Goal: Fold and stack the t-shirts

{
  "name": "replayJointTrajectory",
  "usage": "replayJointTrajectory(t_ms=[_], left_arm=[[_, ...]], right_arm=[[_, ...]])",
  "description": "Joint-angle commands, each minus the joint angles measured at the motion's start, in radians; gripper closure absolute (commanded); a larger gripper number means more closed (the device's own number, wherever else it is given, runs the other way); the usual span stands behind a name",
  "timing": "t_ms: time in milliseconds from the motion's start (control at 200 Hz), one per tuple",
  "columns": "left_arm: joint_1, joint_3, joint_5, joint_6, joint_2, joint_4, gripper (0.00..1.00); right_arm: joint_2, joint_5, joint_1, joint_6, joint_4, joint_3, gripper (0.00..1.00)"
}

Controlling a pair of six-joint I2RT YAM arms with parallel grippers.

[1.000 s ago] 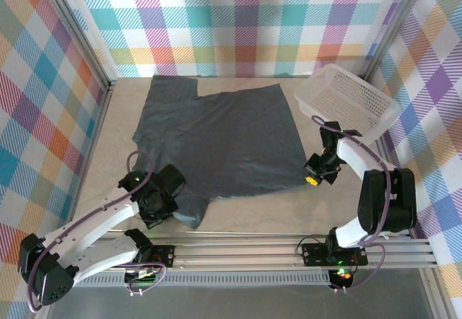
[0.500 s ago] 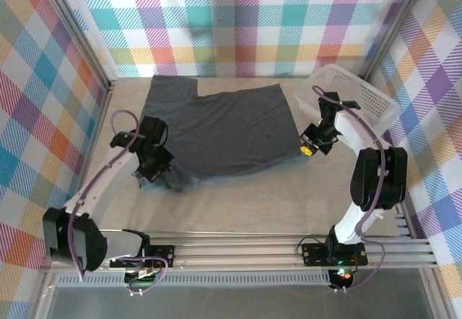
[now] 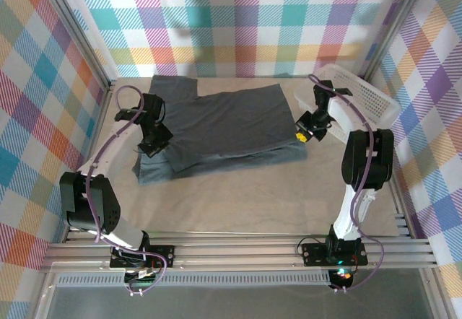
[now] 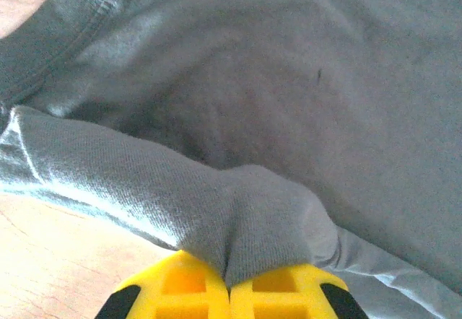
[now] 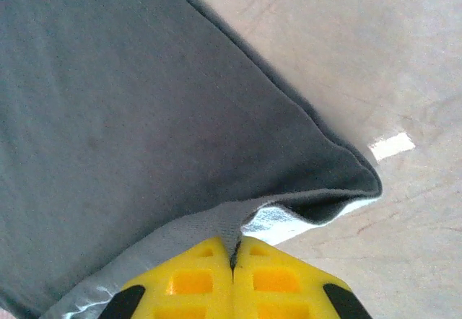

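Note:
My left gripper should move the pinched fold about 5 cm outward and about 1 cm down to the flat layer first. The fold hangs short of that layer, so it would drop short if I opened now.
A dark slate-grey t-shirt lies across the far half of the table, its near part doubled back over the rest. My left gripper is shut on a bunched fold of the t-shirt at its left side. My right gripper is shut on the t-shirt's right edge, where a thin pinch of cloth sits between the yellow fingers. Both hold the cloth a little above the lower layer.
A white mesh basket stands at the far right, just behind my right arm. Bare tan tabletop stretches from the shirt to the near rail. Plaid walls close in the left, right and back.
Both grippers have carried the shirt's near edge toward the far side, folding the cloth over itself. The shirt now covers less of the table's near half.

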Motion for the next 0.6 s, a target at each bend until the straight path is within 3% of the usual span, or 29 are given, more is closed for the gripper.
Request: replayJointTrajectory(t_ms=[0,595], left_arm=[[0.022,0.039,-0.032,0.032,0.017,0.005,1.0],[0.064,0.121,-0.06,0.075,0.101,0.016,1.0]], right_arm=[[0.031,0.009,0.006,-0.002,-0.025,0.054,1.0],[0.163,0.023,0.023,-0.017,-0.048,0.212,1.0]])
